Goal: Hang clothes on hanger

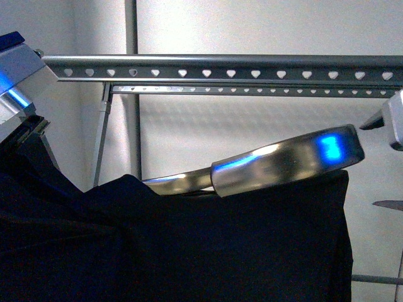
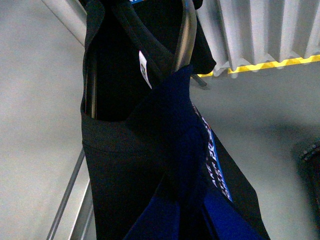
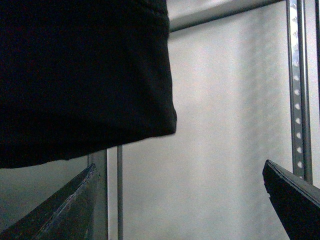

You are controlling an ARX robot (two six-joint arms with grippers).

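Observation:
The right gripper should next take the black T-shirt by its upper edge (image 1: 338,180), so it can hang the shirt, already on its hanger (image 1: 267,165), on the rail.
The black T-shirt (image 1: 208,245) hangs on a shiny gold clothes hanger (image 1: 277,165) in the front view, filling the lower half. Above it runs the grey metal rack's rail (image 1: 220,72) with heart-shaped holes. My left gripper (image 1: 25,135) is at the left edge, shut on the shirt. In the left wrist view the shirt (image 2: 120,165) shows its neck label (image 2: 144,69) and printed logo (image 2: 215,165), pinched at my left gripper (image 2: 185,220). My right gripper (image 3: 180,192) is open and empty beside the shirt's upper right end, near the clothes hanger's tip (image 3: 90,80); only a part of that arm shows at the front view's right edge.
A rack rail with holes (image 3: 296,100) stands beside my right gripper, and a thin upright rod (image 3: 119,195) behind it. A white wall lies behind the rack. A ribbed white panel with a yellow edge (image 2: 265,35) and grey floor show in the left wrist view.

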